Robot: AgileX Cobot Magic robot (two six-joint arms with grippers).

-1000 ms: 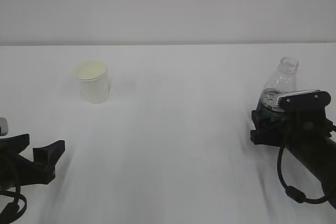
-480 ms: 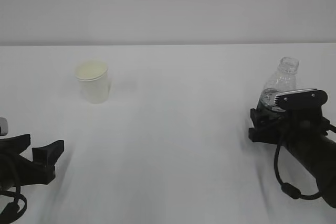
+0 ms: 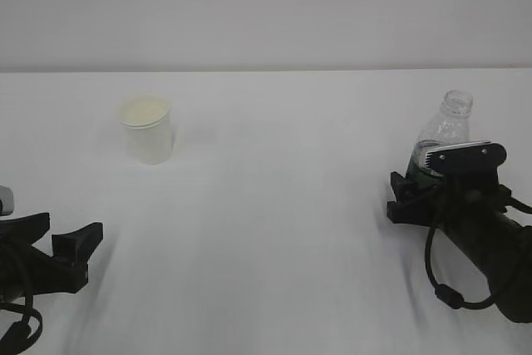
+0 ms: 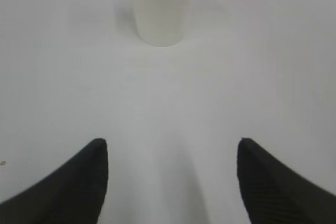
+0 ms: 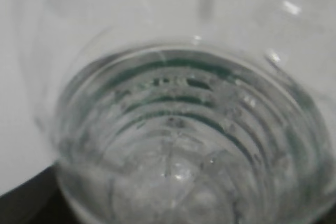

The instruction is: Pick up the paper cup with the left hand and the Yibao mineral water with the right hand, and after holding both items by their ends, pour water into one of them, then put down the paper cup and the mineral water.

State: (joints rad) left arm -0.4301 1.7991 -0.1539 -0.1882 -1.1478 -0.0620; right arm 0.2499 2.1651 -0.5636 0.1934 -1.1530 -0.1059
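Observation:
My right gripper will next grab the Yibao mineral water by its straight-sided lower part, around the water, because the Yibao mineral water slopes inward at its shoulder.
The white paper cup stands upright on the table at the far left; in the left wrist view the paper cup is straight ahead at the top edge. My left gripper hovers low at the near left, well short of the cup, open and empty. The uncapped clear Yibao mineral water with its green label stands upright at the right. My right gripper is open, its jaws on either side of the bottle's lower part. The ribbed bottle fills the right wrist view and hides most of the jaws.
The white table stretches bare between cup and bottle, up to a plain white wall at the back. The right arm's cable loop hangs near the table at the right front.
The right gripper has slid a little to the left and farther back around the bottle, which has stayed in place. The left gripper and the cup have hardly moved.

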